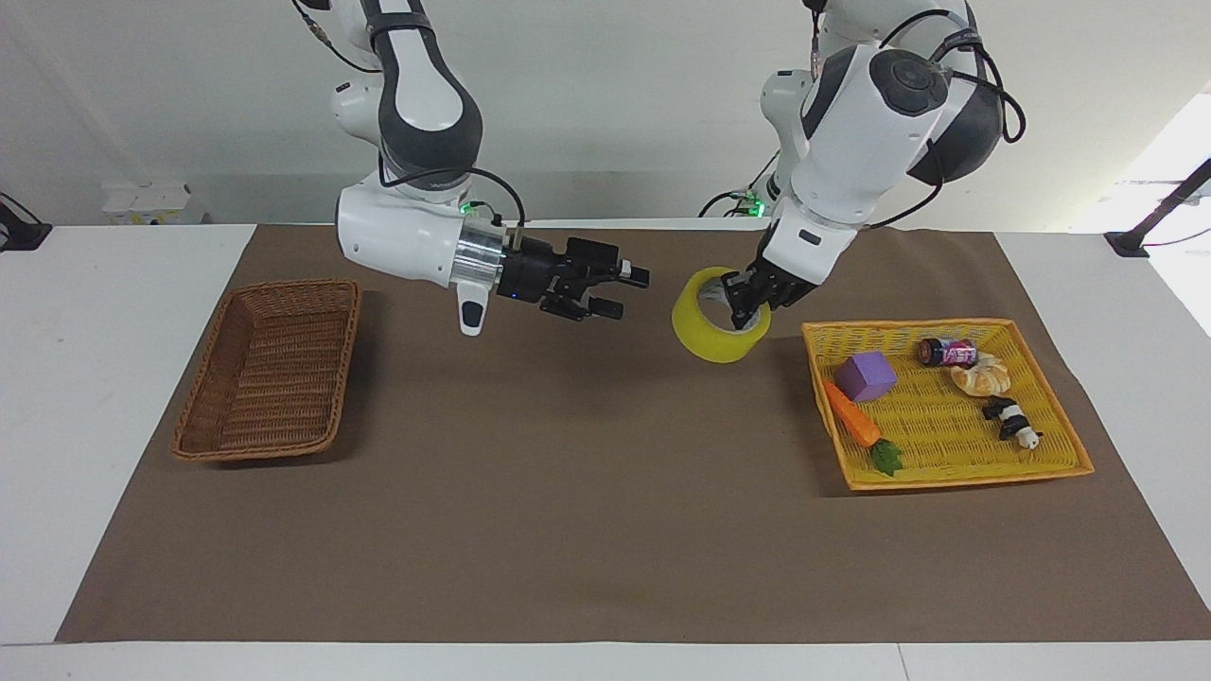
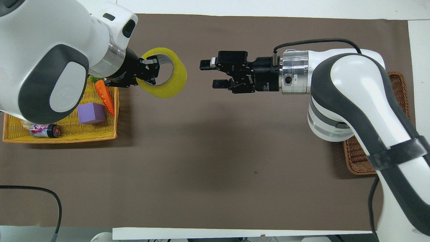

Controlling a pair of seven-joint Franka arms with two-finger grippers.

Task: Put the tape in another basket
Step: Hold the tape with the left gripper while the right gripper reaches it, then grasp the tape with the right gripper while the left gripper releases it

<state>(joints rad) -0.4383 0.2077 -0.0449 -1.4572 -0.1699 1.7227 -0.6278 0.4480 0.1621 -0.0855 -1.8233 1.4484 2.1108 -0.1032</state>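
Observation:
The fingers of my left gripper fill the opposite side of the tape's rim, so my right gripper should next grab the tape by the free side of its rim [image 2: 179, 74].
The tape [image 1: 702, 337], a wide yellow roll, hangs tilted in the air over the brown mat beside the yellow basket. My left gripper [image 1: 742, 305] is shut on the roll's rim, one finger inside the core; the overhead view shows this gripper [image 2: 152, 69] and the tape [image 2: 178, 80] too. My right gripper [image 1: 627, 292] is open and empty, held level in the air and pointing at the tape with a small gap between them; it also shows in the overhead view [image 2: 209, 74]. The brown wicker basket [image 1: 265, 378] sits empty at the right arm's end; the right arm covers most of it in the overhead view [image 2: 356, 159].
The yellow basket [image 1: 946, 468] at the left arm's end holds a purple cube [image 1: 866, 375], a carrot [image 1: 851, 414], a can [image 1: 946, 353], a bread roll [image 1: 981, 378] and a small black-and-white toy [image 1: 1010, 421]. A brown mat [image 1: 568, 492] covers the table.

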